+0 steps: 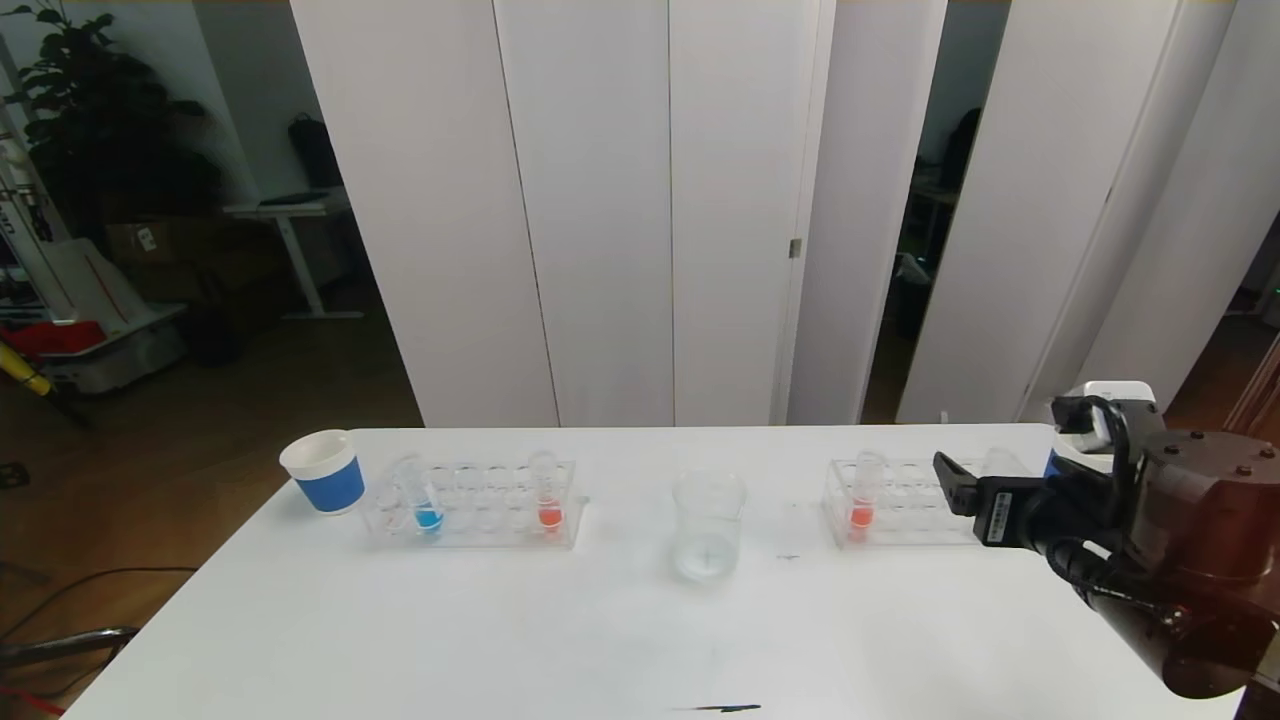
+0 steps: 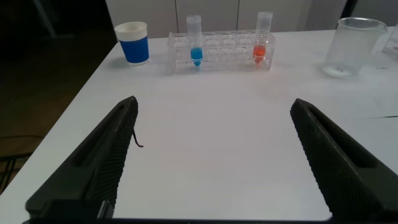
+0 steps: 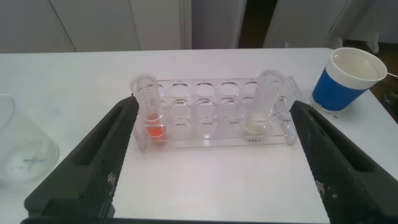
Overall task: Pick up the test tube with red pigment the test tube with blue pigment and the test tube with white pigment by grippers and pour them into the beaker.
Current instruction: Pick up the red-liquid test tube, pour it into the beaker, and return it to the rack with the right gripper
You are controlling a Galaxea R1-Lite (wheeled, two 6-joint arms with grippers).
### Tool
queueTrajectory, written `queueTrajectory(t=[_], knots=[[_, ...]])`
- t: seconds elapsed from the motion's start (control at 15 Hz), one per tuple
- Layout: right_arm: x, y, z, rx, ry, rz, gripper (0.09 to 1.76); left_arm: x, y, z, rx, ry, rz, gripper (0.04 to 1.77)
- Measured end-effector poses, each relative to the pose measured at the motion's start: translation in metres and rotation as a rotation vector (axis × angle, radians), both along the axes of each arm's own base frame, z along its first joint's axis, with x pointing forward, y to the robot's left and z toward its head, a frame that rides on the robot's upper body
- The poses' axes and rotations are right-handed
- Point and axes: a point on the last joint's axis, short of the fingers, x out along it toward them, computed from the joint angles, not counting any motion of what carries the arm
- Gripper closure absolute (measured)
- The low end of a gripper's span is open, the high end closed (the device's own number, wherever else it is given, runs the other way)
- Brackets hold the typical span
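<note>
I need to grab the red test tube's clear side below its open rim [image 1: 866,482] with my right gripper next. Then I can pour it into the beaker [image 1: 709,525].
The beaker [image 1: 709,525] stands mid-table between two clear racks. The left rack [image 1: 470,520] holds the test tube with blue pigment [image 1: 428,508] and a red-tipped tube [image 1: 548,498]. The right rack [image 3: 211,134] holds a test tube with red pigment [image 3: 151,115] and the test tube with white pigment [image 3: 264,109]. My right gripper [image 3: 212,106] is open and empty, just in front of the right rack, its jaws spanning the rack's width. My left gripper [image 2: 212,102] is open and empty, low over bare table, well short of the left rack [image 2: 224,55].
A blue paper cup [image 1: 325,470] stands left of the left rack. A second blue cup [image 3: 348,78] stands beyond the right rack's white-tube end. A small dark mark [image 1: 725,708] lies near the table's front edge.
</note>
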Motion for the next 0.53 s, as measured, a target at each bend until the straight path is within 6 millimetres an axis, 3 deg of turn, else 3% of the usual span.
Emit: queueTrajectory(t=[0.33, 0.53], knots=[[0.009, 0.017, -0.036, -0.045, 0.056, 0.003, 0.10, 0.000, 0.000, 0.000, 0.000, 0.000, 0.000, 0.06], [0.025, 0.032, -0.047, -0.053, 0.065, 0.024, 0.10, 0.000, 0.000, 0.000, 0.000, 0.000, 0.000, 0.06]])
